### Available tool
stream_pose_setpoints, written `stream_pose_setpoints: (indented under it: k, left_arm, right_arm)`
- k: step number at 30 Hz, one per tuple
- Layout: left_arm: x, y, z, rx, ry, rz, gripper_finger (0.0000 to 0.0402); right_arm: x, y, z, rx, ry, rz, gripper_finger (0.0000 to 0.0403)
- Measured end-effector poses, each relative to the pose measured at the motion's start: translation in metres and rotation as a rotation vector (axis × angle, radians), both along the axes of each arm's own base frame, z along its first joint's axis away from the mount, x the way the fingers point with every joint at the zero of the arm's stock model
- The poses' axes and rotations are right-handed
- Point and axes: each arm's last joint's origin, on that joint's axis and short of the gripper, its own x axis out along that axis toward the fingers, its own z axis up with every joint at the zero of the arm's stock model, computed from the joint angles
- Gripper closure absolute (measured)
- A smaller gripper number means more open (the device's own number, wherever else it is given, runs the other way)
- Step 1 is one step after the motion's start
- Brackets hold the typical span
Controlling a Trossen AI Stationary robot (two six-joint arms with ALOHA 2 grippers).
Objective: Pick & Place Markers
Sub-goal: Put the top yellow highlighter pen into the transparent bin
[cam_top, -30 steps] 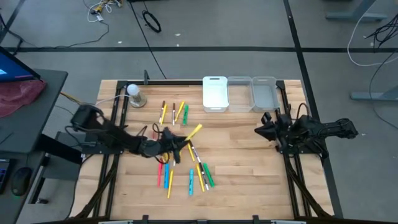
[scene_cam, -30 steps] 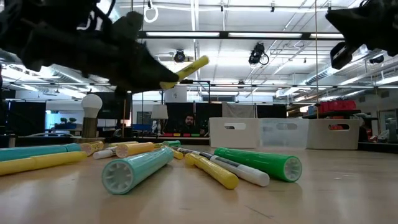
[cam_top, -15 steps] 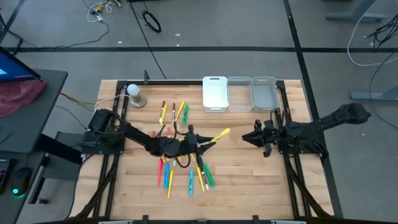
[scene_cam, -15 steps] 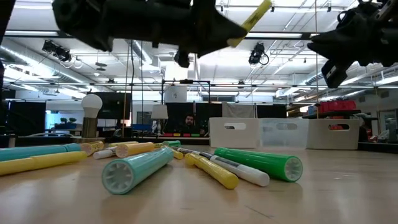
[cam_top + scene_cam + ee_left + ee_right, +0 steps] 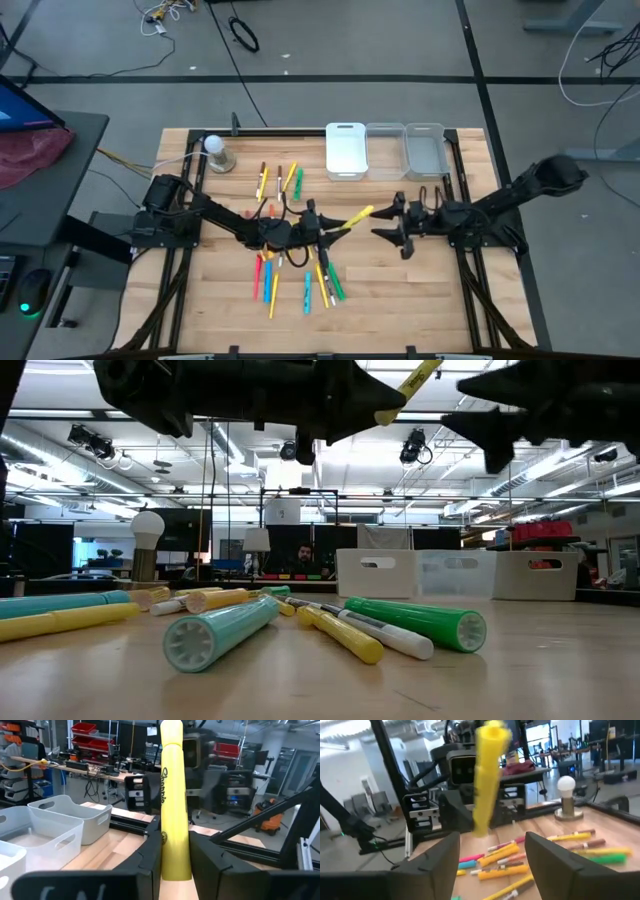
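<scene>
My right gripper is to reach for the yellow marker and grab it by its loose end (image 5: pixel 363 214) (image 5: pixel 490 742), so that I can place it in a bin.
My left gripper (image 5: pixel 322 225) is shut on a yellow marker (image 5: pixel 355 216) and holds it in the air over the middle of the table. The marker's free end points toward the table's right. Facing it from the right is my right gripper (image 5: pixel 386 224). It stands open a little beyond that free end and touches nothing. In the right wrist view the yellow marker (image 5: pixel 487 780) shows ahead of the spread fingers. Many other markers (image 5: pixel 300 272) lie flat on the wood below, and more markers (image 5: pixel 280 180) lie farther back. My left gripper pinches the yellow marker's rear part (image 5: pixel 175 862) between its two fingers (image 5: pixel 150 855). The fingers come level from the table's left and lie along the marker. The rest of the marker sticks out past the fingertips, slanting a little upward (image 5: pixel 410 382), lifted clear of the table.
Three small bins stand in a row at the far edge: a white bin (image 5: pixel 346 150) and two clear bins (image 5: pixel 386 150), (image 5: pixel 425 150). A light bulb on a base (image 5: pixel 215 150) stands at the far left. Bare wood lies under my right gripper.
My left gripper has carried the yellow marker up and toward the table's right, then held still. The marker now points right, toward my other gripper. My right gripper has reached toward the table's left, toward the marker's free end, and has opened.
</scene>
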Motion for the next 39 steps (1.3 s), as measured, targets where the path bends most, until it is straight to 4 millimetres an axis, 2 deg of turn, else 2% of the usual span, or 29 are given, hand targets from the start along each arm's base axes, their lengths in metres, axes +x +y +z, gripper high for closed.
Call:
stream_pose_setpoints:
  k: [6, 13, 20, 27, 30, 34, 39]
  left_arm:
    - [0.0, 0.001, 0.0, -0.003, 0.001, 0.023, 0.0317]
    - [0.0, -0.001, 0.0, -0.003, -0.002, 0.011, 0.0317]
    - [0.0, -0.001, 0.0, -0.002, -0.002, 0.005, 0.0316]
    - [0.0, -0.001, -0.001, -0.016, 0.005, -0.015, 0.029]
    - [0.0, -0.001, -0.003, -0.013, 0.028, -0.011, 0.027]
    - [0.0, -0.001, -0.011, -0.014, 0.101, -0.011, 0.0235]
    - [-0.001, -0.001, -0.023, -0.061, 0.208, -0.001, 0.0198]
  right_arm:
    - [0.026, 0.008, 0.012, -0.053, -0.003, -0.005, 0.0185]
    - [0.041, 0.011, 0.026, -0.041, -0.034, -0.043, 0.0214]
    - [0.045, 0.012, 0.032, -0.04, -0.047, -0.053, 0.0255]
    - [0.045, 0.013, 0.031, -0.043, -0.044, -0.044, 0.0352]
    - [0.043, 0.012, 0.034, -0.048, -0.045, -0.045, 0.0352]
    - [0.041, 0.009, 0.052, -0.054, 0.019, -0.119, 0.0352]
    - [0.039, -0.01, 0.091, -0.134, 0.306, -0.309, 0.0352]
